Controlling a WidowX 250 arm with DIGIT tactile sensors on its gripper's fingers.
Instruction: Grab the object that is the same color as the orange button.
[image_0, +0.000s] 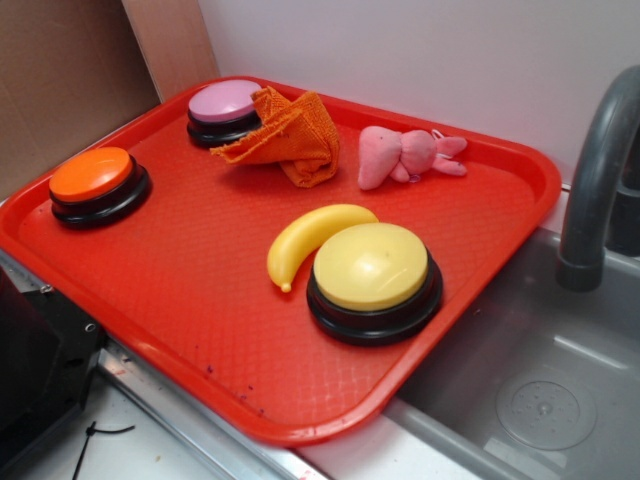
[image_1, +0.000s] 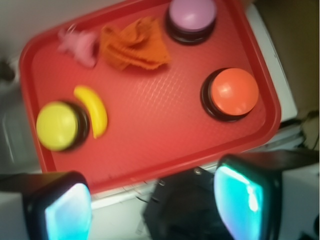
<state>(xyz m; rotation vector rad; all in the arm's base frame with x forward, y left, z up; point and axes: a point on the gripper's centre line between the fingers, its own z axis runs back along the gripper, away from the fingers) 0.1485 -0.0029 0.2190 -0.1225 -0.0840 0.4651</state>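
Note:
My gripper next needs to pick up the orange knitted cloth by its crumpled fold (image_0: 305, 125). That will grab the object matching the orange button (image_0: 97, 183).
A crumpled orange knitted cloth (image_0: 285, 137) (image_1: 133, 45) lies at the back of the red tray (image_0: 200, 300) (image_1: 165, 150), leaning against the pink-topped button (image_0: 224, 110) (image_1: 192, 18). The orange button (image_0: 97, 183) (image_1: 231, 93), orange dome on a black base, sits at the tray's left edge in the exterior view. My gripper (image_1: 152, 205) shows only in the wrist view, high above the tray's near edge and well away from the cloth. It is open, with a wide gap and nothing between its two teal-padded fingers (image_1: 67, 212).
A pink plush toy (image_0: 405, 155) (image_1: 80, 45) lies beside the cloth. A yellow banana (image_0: 310, 238) (image_1: 95, 111) rests against the large yellow-topped button (image_0: 373, 280) (image_1: 59, 125). A grey sink (image_0: 540, 390) with a faucet (image_0: 600, 180) borders the tray's right side. A black block (image_0: 30, 370) stands at front left.

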